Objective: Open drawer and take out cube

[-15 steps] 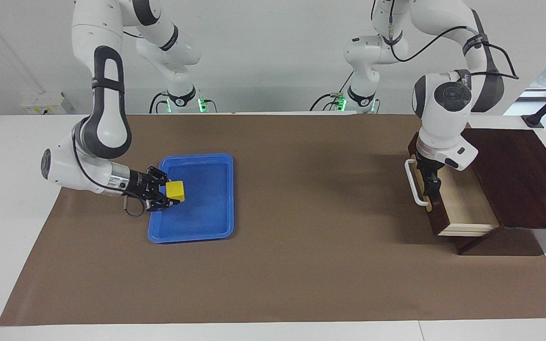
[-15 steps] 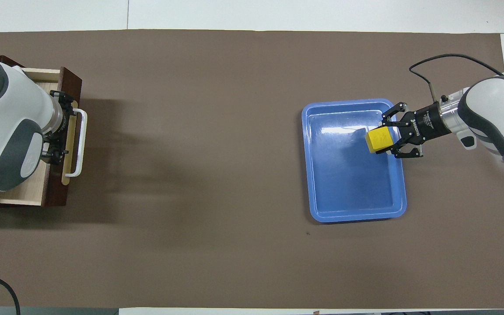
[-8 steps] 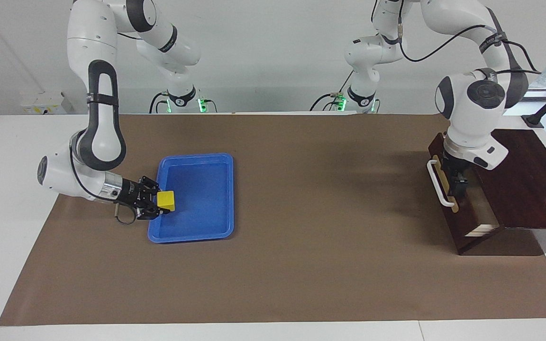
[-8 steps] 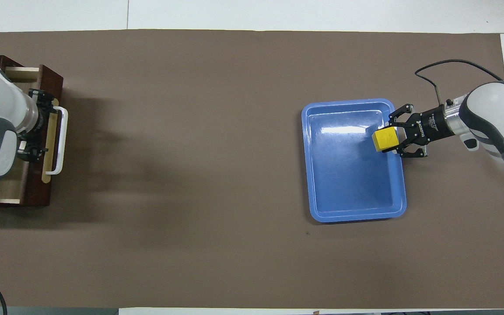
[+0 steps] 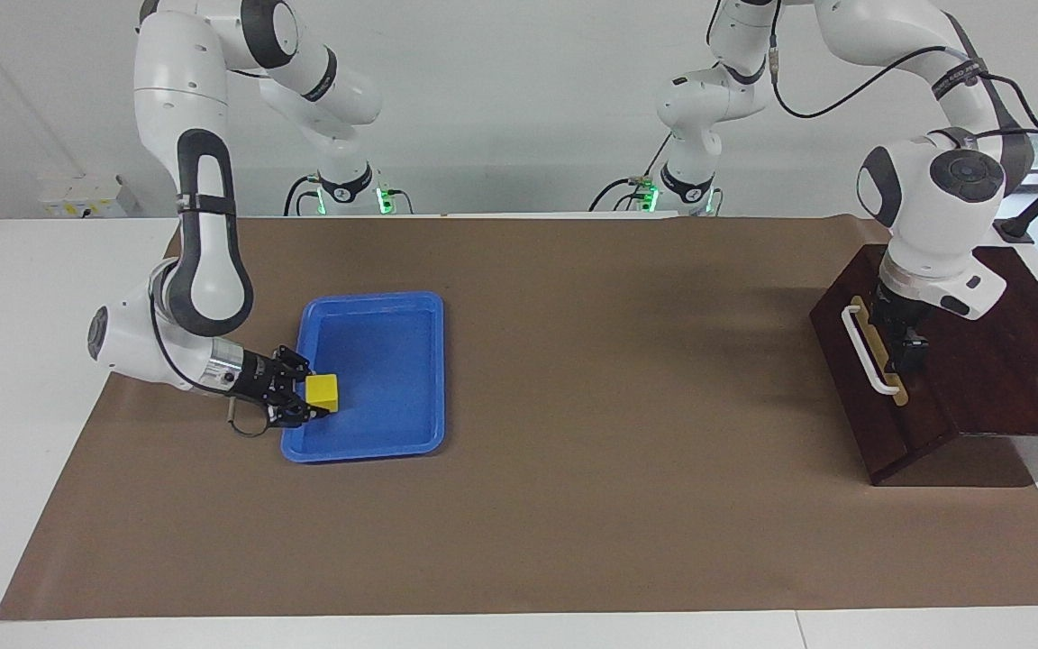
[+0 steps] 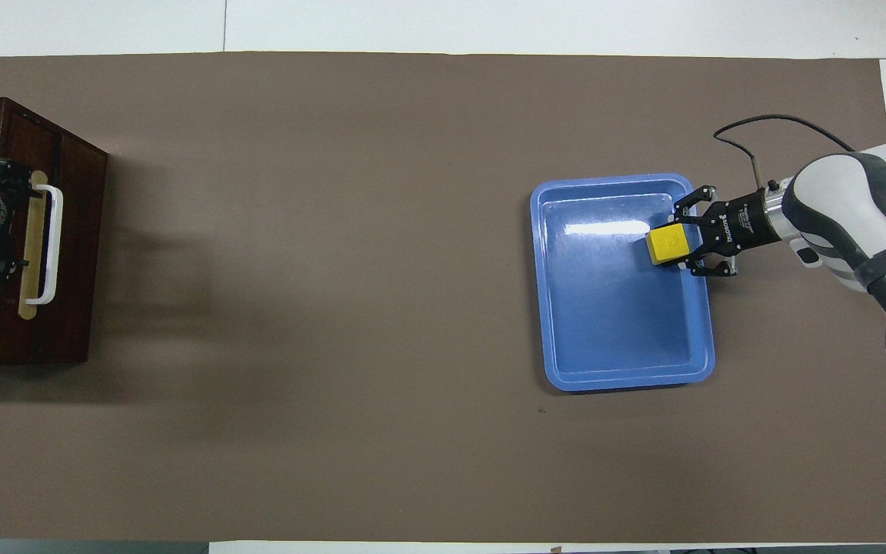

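My right gripper holds the yellow cube (image 6: 667, 244) low inside the blue tray, where the cube would remain, so it is time for my right gripper to open.
The dark brown drawer (image 5: 888, 406) is pushed flush into its cabinet at the left arm's end of the table; it also shows in the overhead view (image 6: 70, 200). My left gripper (image 5: 905, 353) is at the drawer's white bar handle (image 5: 863, 350), over the brass strip (image 6: 28, 254). My right gripper (image 5: 315, 397) is shut on the yellow cube (image 5: 322, 390) and holds it low inside the blue tray (image 5: 366, 451), by the tray's wall toward the right arm's end. The cube (image 6: 667, 244) shows clearly from above.
The wooden cabinet (image 5: 1006, 342) stands on the brown mat (image 5: 618, 469) at the left arm's end. The blue tray (image 6: 627, 382) holds nothing but the cube. White table margin (image 5: 23, 361) borders the mat.
The drawer has slid from wide open to fully shut, with my left gripper moving along at its handle. My right gripper has lowered the cube into the tray.
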Robot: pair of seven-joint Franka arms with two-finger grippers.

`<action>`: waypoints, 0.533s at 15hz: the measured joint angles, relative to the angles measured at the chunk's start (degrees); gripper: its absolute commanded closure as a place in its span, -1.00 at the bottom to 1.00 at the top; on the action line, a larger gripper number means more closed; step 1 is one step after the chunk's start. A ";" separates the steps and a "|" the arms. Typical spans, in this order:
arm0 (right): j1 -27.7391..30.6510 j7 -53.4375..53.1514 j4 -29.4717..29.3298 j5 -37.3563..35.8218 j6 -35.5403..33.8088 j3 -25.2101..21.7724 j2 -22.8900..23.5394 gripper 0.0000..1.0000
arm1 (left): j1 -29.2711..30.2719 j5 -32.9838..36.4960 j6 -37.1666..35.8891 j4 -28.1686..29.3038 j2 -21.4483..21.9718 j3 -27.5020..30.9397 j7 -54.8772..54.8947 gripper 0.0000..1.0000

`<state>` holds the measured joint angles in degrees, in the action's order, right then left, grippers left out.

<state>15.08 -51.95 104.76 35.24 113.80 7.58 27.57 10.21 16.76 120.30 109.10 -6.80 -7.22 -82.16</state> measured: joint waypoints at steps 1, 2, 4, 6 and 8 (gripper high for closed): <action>-0.04 0.75 0.01 0.02 0.00 0.03 0.03 1.00 | -0.13 -0.01 -0.92 -0.38 0.00 -0.28 0.22 -1.00; -0.04 1.10 0.03 0.02 0.00 0.03 0.04 1.00 | -0.56 -0.29 -2.31 -1.28 -0.10 -0.67 0.74 -1.00; -0.03 1.36 0.03 0.02 0.00 0.02 0.04 0.95 | -2.90 -3.26 -6.03 -5.20 -0.60 -1.04 2.78 -1.00; -0.03 1.43 0.03 0.02 0.00 0.02 0.04 -0.99 | -4.70 -6.75 -11.33 -10.40 -1.23 -1.21 7.63 -1.00; 0.00 1.43 0.03 0.02 0.00 0.02 0.04 -1.00 | -4.88 -10.83 -15.07 -14.05 -1.32 -1.22 14.64 -1.00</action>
<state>15.09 -50.52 104.79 35.27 113.80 7.60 27.61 5.32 5.93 105.22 95.05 -8.12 -8.44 -67.52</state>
